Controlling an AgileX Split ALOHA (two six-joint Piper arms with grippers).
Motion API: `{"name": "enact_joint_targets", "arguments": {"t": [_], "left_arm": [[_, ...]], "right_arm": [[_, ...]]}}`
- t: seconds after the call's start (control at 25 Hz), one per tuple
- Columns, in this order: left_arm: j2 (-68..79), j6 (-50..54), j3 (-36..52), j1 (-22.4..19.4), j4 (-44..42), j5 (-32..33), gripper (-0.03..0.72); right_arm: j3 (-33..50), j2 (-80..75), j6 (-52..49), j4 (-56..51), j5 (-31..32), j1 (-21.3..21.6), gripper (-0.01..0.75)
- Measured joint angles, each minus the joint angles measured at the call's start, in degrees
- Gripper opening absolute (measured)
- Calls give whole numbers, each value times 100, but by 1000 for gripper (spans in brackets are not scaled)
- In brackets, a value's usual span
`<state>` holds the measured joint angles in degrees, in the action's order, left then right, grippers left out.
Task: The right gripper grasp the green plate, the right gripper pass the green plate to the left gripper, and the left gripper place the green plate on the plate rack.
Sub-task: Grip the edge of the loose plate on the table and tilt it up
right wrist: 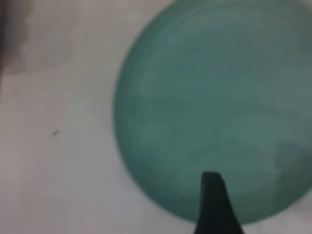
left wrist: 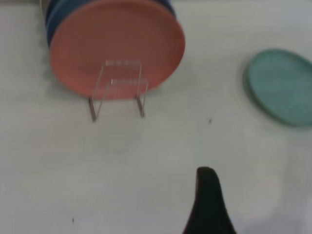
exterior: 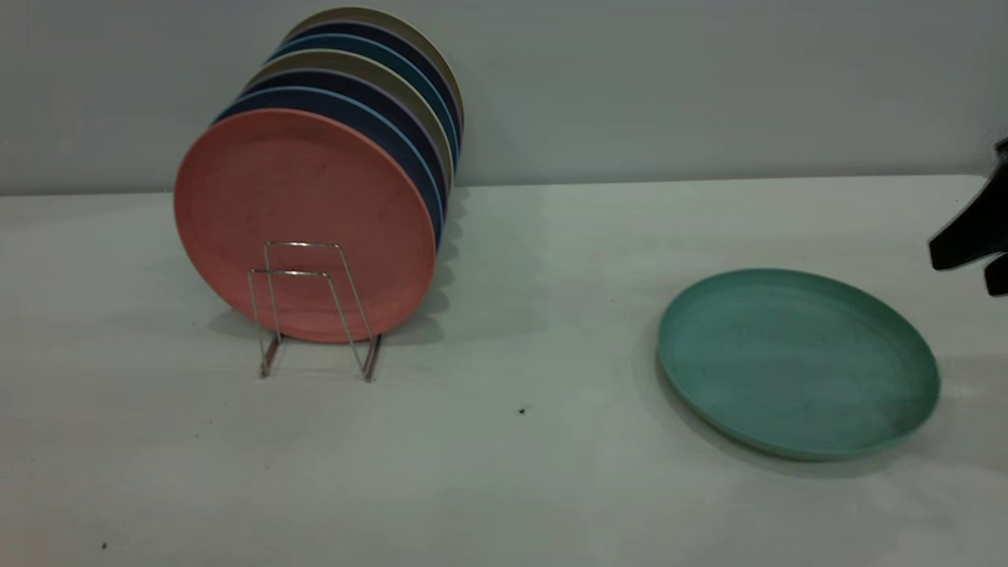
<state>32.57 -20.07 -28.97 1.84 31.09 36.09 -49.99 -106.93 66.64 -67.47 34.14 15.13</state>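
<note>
My right gripper grabs the green plate by its rim point(exterior: 918, 348) next, to pass the plate on for placing on the plate rack point(exterior: 315, 307).
The green plate point(exterior: 795, 358) lies flat on the white table at the right; it also fills the right wrist view point(right wrist: 214, 107) and shows far off in the left wrist view point(left wrist: 282, 85). My right gripper point(exterior: 962, 272) hovers at the right edge of the exterior view, above and just beyond the plate's right rim, open and empty. In its wrist view one black jaw of the right gripper point(right wrist: 214, 200) hangs over the plate's rim. The plate rack point(exterior: 315, 307) stands at the left. My left gripper point(left wrist: 210, 204) is held back from the rack, out of the exterior view.
The rack point(left wrist: 119, 87) holds a salmon-pink plate point(exterior: 303, 224) at the front, with several blue and beige plates point(exterior: 378, 94) upright behind it. The two front wire loops stand free. A wall runs behind the table.
</note>
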Motion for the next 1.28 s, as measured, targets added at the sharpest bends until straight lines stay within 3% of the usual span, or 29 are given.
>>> {"name": "enact_joint_targets", "arguments": {"t": [0.36, 0.72, 1.28], "left_arm": [[1016, -100, 0, 0, 0, -302, 561], [1079, -145, 0, 0, 16, -484, 561], [1079, -145, 0, 0, 18, -592, 561]], "right_arm": [[-754, -1033, 38, 88, 13, 463, 509], [-1274, -2009, 69, 88, 93, 475, 509], [-1369, -2681, 298, -492, 487, 373, 503]]}}
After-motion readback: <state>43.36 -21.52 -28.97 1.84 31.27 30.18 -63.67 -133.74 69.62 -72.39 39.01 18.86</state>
